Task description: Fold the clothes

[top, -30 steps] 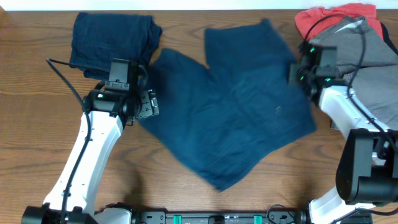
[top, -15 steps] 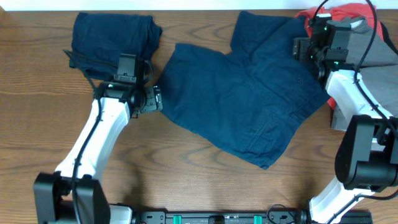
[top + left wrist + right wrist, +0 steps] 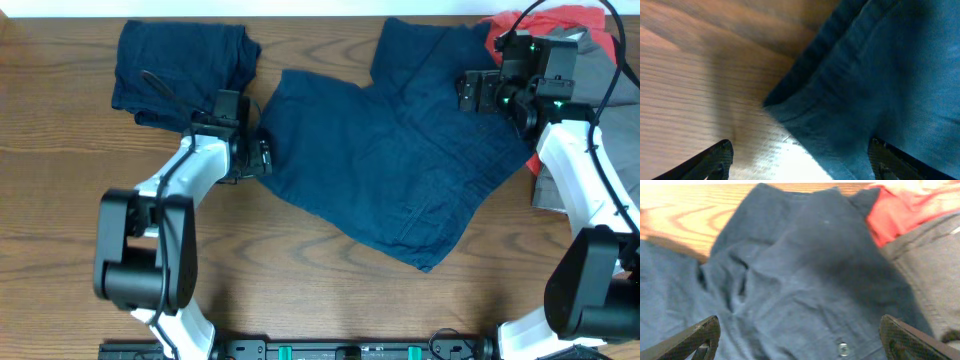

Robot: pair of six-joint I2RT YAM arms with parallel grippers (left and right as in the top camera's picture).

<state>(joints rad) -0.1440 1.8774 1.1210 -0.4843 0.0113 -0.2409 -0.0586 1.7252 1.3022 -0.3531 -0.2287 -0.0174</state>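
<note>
The leg of the shorts needs to be pulled out flat for folding. My left gripper should next grab the dark navy shorts (image 3: 400, 150) by the hem corner.
Dark navy shorts (image 3: 400, 150) lie spread flat across the middle of the table. My left gripper (image 3: 262, 155) is at their left edge. In the left wrist view it (image 3: 800, 167) stands open, straddling a hem corner of the shorts (image 3: 865, 75), with one finger over wood and the other over cloth. My right gripper (image 3: 470, 92) hovers over the shorts' upper right part. In the right wrist view it (image 3: 800, 347) is open wide above the shorts (image 3: 790, 280), near a metal button (image 3: 842, 349), and holds nothing.
A folded navy garment (image 3: 180, 65) sits at the back left. A coral-red garment (image 3: 545, 22) and a grey one (image 3: 600, 90) are piled at the back right, under my right arm. Bare wood table (image 3: 300, 280) runs along the front.
The right gripper pulled the shorts up and to the right, then opened and let them go. The left arm swung right to the shorts' left edge.
</note>
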